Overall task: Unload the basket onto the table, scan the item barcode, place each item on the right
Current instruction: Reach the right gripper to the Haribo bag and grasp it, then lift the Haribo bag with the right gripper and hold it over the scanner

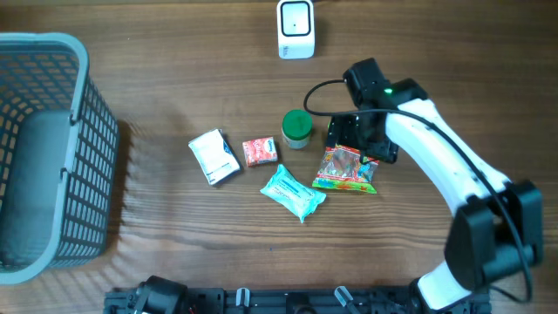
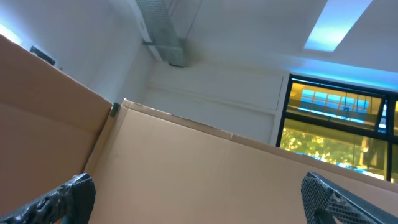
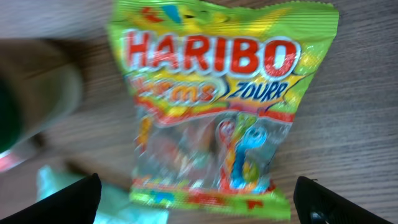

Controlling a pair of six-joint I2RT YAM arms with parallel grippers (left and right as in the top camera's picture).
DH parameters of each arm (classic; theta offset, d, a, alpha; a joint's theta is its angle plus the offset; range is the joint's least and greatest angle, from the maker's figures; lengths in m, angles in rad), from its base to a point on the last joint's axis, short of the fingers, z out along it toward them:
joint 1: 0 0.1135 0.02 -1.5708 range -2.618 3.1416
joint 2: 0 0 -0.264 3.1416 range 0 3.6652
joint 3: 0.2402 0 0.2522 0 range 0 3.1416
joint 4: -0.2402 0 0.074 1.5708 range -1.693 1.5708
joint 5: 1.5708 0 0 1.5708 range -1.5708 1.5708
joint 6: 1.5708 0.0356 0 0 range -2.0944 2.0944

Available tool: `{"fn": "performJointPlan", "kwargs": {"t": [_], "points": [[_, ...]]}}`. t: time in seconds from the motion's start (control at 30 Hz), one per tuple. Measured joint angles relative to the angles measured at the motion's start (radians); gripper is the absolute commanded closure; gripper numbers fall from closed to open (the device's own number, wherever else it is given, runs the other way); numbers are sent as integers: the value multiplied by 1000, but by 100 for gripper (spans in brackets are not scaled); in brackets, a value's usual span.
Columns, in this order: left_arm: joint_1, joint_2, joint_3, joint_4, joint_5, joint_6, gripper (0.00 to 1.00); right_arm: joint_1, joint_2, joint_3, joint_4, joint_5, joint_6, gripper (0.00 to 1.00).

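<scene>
I should next use my right gripper to hold the Haribo gummy bag (image 1: 346,169) by its side edges, across its width and with the label up. The bag's bottom then stays open to the scanner (image 1: 296,29), so I can scan the bag.
A green Haribo gummy bag (image 1: 346,169) lies flat on the wooden table, right of the middle. My right gripper (image 1: 353,142) hovers over its far end, open. In the right wrist view the bag (image 3: 217,106) fills the frame label-up, and the open right gripper (image 3: 199,202) straddles its lower edge without touching it. A white scanner (image 1: 296,29) stands at the table's far edge. My left gripper (image 2: 199,202) is open and empty, pointing up at brown cardboard panels. No barcode is visible on the bag.
A green-lidded jar (image 1: 296,127) stands just left of the right gripper. A red packet (image 1: 260,152), a white box (image 1: 214,157) and a teal packet (image 1: 292,193) lie further left. A grey basket (image 1: 83,166) stands on the left side.
</scene>
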Motion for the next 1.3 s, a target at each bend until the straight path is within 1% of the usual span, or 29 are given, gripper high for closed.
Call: {"fn": "performJointPlan", "kwargs": {"t": [0.1, 0.23, 0.27, 0.33, 0.37, 0.4, 0.43, 0.47, 0.5, 0.53, 0.67, 0.77, 0.83, 0.87, 0.93, 1.03, 1.1, 1.2, 1.3], "points": [[0, -45, -3, 0, 0, 0, 0, 0, 100, 0, 15, 21, 3, 1], [0, -146, -16, 5, 5, 0, 0, 0, 188, 0, 98, 1, -9, 1], [0, -165, -22, 6, 8, 0, 0, 0, 206, 0, 106, -10, -13, 9], [0, -203, -44, 18, 17, 0, 0, 0, 233, 6, 108, -12, -20, 37], [0, -212, -50, 22, 20, 0, 0, 0, 238, 9, 105, -12, -23, 48], [0, -217, -55, 24, 21, 0, 0, 0, 246, 14, 100, -12, -26, 63], [0, -220, -59, 24, 23, 0, 0, 0, 254, 23, 92, -13, -27, 72], [0, -220, -61, 24, 24, 0, 0, 0, 259, 29, 84, -16, -23, 78], [0, -220, -63, 24, 24, 0, 0, 0, 263, 35, 77, -21, -20, 93], [0, -220, -64, 24, 24, 0, 0, -1, 265, 37, 72, -29, -18, 95], [0, -220, -64, 24, 24, 0, 0, -22, 271, 48, 4, -101, -45, 95], [0, -220, -64, 24, 24, 0, 0, -65, 277, 50, -129, -194, -111, 96], [0, -220, -64, 24, 24, 0, 0, -119, 277, 67, -202, -276, -169, 96], [0, -220, -64, 24, 24, 0, 0, -145, 273, 83, -243, -319, -203, 96], [0, -220, -67, 24, 24, 0, 0, -209, 245, 133, -367, -460, -323, 96], [0, -220, -86, 30, 24, 0, 0, -275, 180, 174, -464, -655, -475, 96], [0, -220, -104, 42, 24, 0, 0, -283, 175, 177, -496, -752, -568, 96], [0, -220, -142, 69, 24, 0, 0, -283, 175, 177, -562, -951, -720, 95], [0, -220, -174, 97, 27, 0, 0, -281, 175, 177, -566, -1119, -779, 96]]}}
